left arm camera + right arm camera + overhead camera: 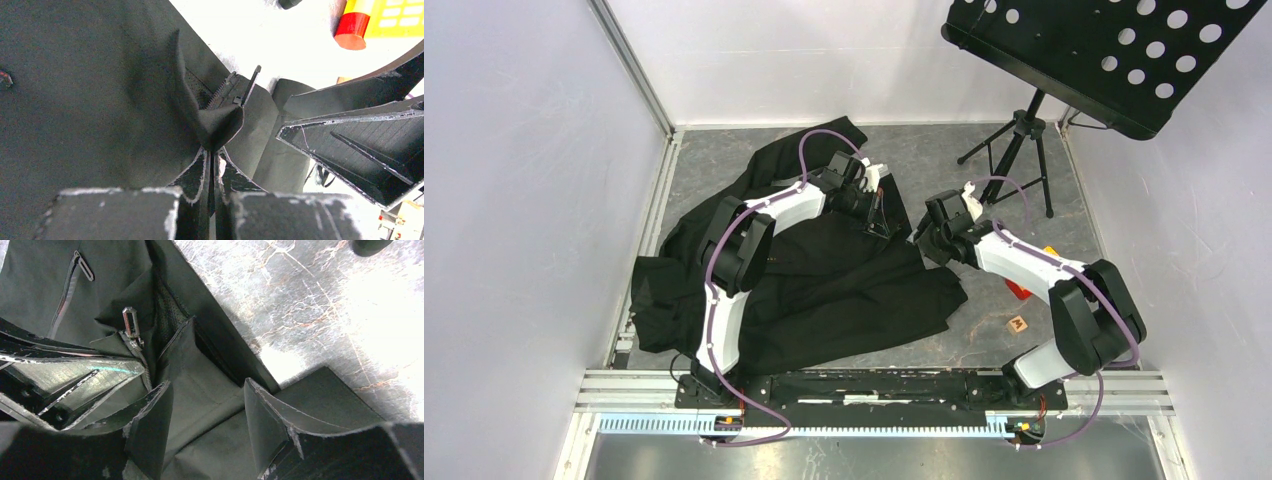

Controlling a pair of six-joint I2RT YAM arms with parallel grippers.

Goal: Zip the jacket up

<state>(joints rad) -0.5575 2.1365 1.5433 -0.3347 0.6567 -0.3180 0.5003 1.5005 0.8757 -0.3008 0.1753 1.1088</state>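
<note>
My right gripper will next grab the jacket's front edge by its zipper end [902, 240] [204, 363]. The slider and pull will stay free for zipping.
The black jacket [824, 290] lies crumpled on the grey table, left of centre. My left gripper [871, 207] is at its far right edge. In the left wrist view the left gripper [214, 152] is shut on a raised fold of jacket fabric [217, 125], just below the zipper slider [240, 97] and its teeth. My right gripper [927, 237] is close beside it. In the right wrist view the right gripper [207, 407] is open, its fingers straddling the jacket's front edge [200, 385]. The metal zipper pull [129, 322] sits up and to its left, untouched.
A black perforated music stand [1114, 50] on a tripod [1014, 150] stands at the back right. A red and yellow object [1022, 288] and a small wooden block [1018, 325] lie left of the right arm's elbow. Walls close in on both sides.
</note>
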